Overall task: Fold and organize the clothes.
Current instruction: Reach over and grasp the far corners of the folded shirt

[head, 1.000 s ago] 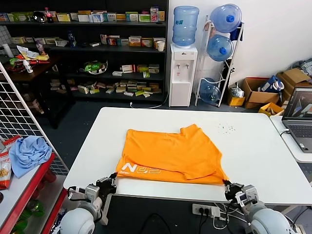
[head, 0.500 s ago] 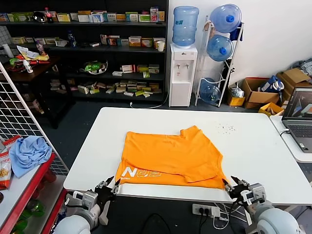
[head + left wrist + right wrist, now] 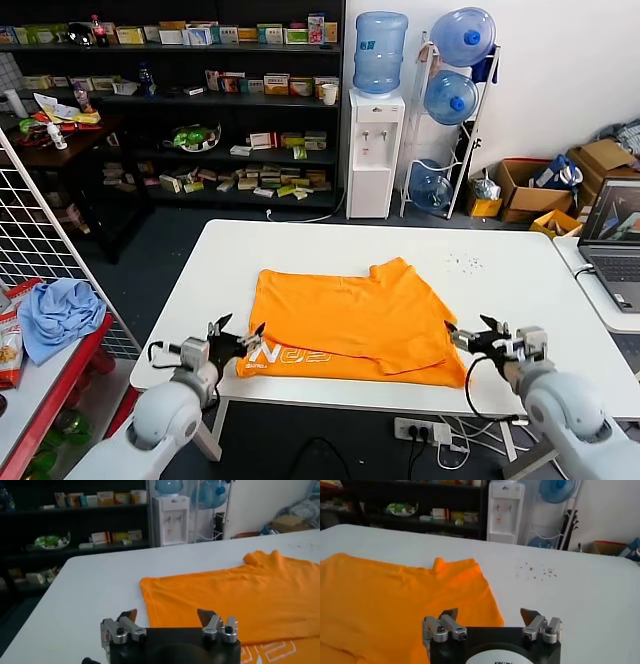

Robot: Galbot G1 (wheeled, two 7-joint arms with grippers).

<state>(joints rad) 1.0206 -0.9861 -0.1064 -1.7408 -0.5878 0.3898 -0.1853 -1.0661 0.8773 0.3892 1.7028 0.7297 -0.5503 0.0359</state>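
My left gripper will next grab the orange T-shirt by its plain corner at the folded edge [image 3: 265, 275] to fold it over the shirt's white lettering [image 3: 290, 355].
The bright orange T-shirt [image 3: 350, 320] lies partly folded on the white table [image 3: 520, 290], with white lettering along its near left edge. It also shows in the left wrist view [image 3: 235, 595] and the right wrist view [image 3: 395, 595]. My left gripper [image 3: 237, 330] is open and empty, just above the table at the shirt's near left corner; in its own view [image 3: 167, 616] the shirt's left edge lies between its fingers. My right gripper [image 3: 473, 328] is open and empty at the shirt's near right corner; in its own view [image 3: 489, 614] the shirt's right edge lies just ahead.
A laptop [image 3: 615, 240] stands on a side table at the right. A red rack at the left holds a light blue cloth [image 3: 60, 315]. Shelves, a water dispenser [image 3: 375, 150] and bottles stand behind the table.
Both arms rose from below the table's near edge and moved forward. Both grippers now hover over the table at the shirt's near corners. The shirt has not moved.
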